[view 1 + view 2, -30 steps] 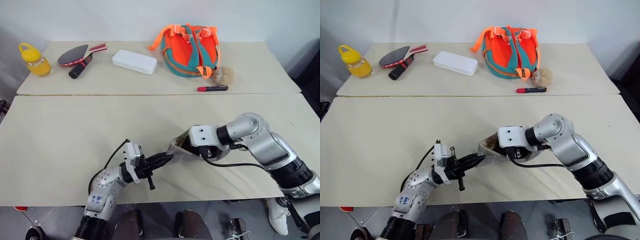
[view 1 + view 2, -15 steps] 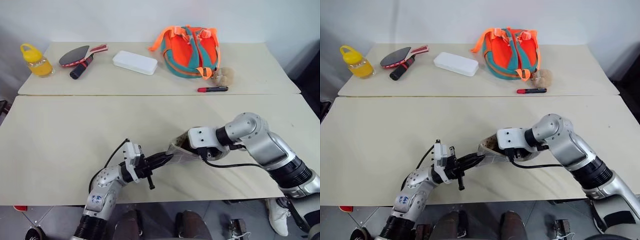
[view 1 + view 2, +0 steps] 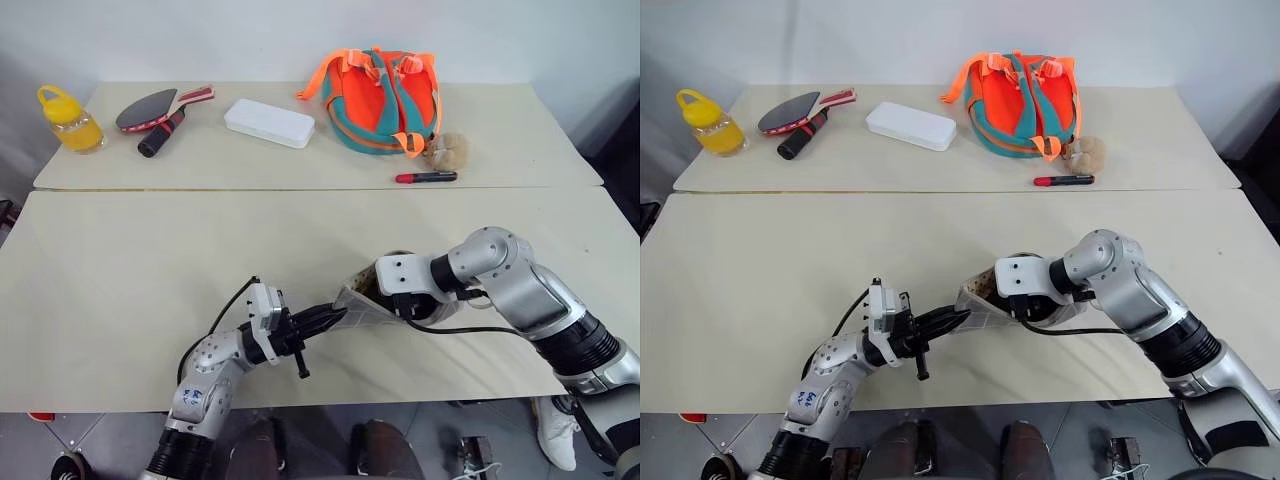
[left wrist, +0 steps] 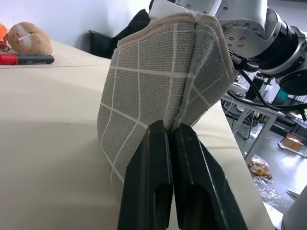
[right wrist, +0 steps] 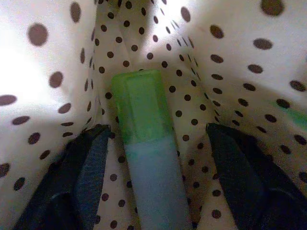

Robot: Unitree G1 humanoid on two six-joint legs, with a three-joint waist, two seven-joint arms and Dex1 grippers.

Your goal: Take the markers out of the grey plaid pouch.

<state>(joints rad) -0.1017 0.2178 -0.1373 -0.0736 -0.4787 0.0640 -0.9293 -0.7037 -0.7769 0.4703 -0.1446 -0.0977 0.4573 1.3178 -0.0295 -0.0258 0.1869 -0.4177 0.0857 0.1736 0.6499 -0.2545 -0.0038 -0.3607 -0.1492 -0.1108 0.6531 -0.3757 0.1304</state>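
Note:
The pale marker should come out, so my right gripper should grab its pale part, right next to the green end [image 5: 143,106].
The grey plaid pouch [image 3: 356,304] hangs just above the near table, held up between my two arms. My left gripper [image 4: 170,133] is shut on its side. My right gripper [image 5: 156,138] reaches into the pouch's mouth. Its two black fingers [image 5: 88,158] stand open against the dotted lining, one on each side of the pale marker with the light green cap [image 5: 143,112], without touching it. The red and black marker [image 3: 425,177] lies on the far table, beside a plush toy.
On the far table are an orange and teal backpack [image 3: 380,100], a white hard case [image 3: 268,122], a table-tennis paddle [image 3: 150,108], a yellow bottle [image 3: 68,120] and a tan plush toy [image 3: 448,150]. A seam [image 3: 200,188] divides the two tables.

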